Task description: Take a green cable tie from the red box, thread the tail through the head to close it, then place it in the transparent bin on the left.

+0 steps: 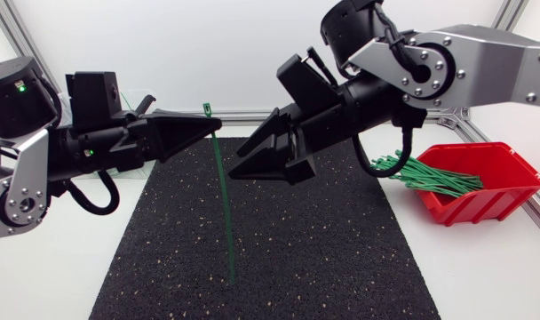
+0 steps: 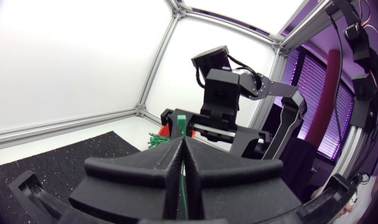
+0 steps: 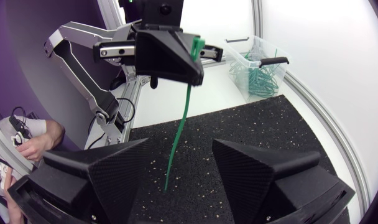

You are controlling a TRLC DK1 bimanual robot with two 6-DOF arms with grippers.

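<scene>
Next, my right gripper grabs the cable tie (image 1: 224, 196) by the strap under the closed fingers, since my left gripper fills the space beside the tie's head.
My left gripper (image 1: 213, 127) is shut on a green cable tie (image 1: 224, 196) just below its head (image 1: 207, 109). The strap hangs straight down, its tail tip touching the black mat (image 1: 279, 258). My right gripper (image 1: 237, 163) is open just right of the strap, not touching it. In the right wrist view the tie (image 3: 183, 124) hangs ahead of and between the open right gripper (image 3: 179, 155), under my left gripper (image 3: 176, 59). In the left wrist view the left gripper (image 2: 183, 146) pinches the tie, whose head (image 2: 181, 121) sticks out above it. The red box (image 1: 483, 182) holds several green ties (image 1: 430, 175).
The transparent bin (image 3: 257, 68) stands beyond the mat's far corner in the right wrist view, with several green ties inside. The red box sits at the table's right side, off the mat. My right arm (image 2: 220, 99) faces the left gripper closely.
</scene>
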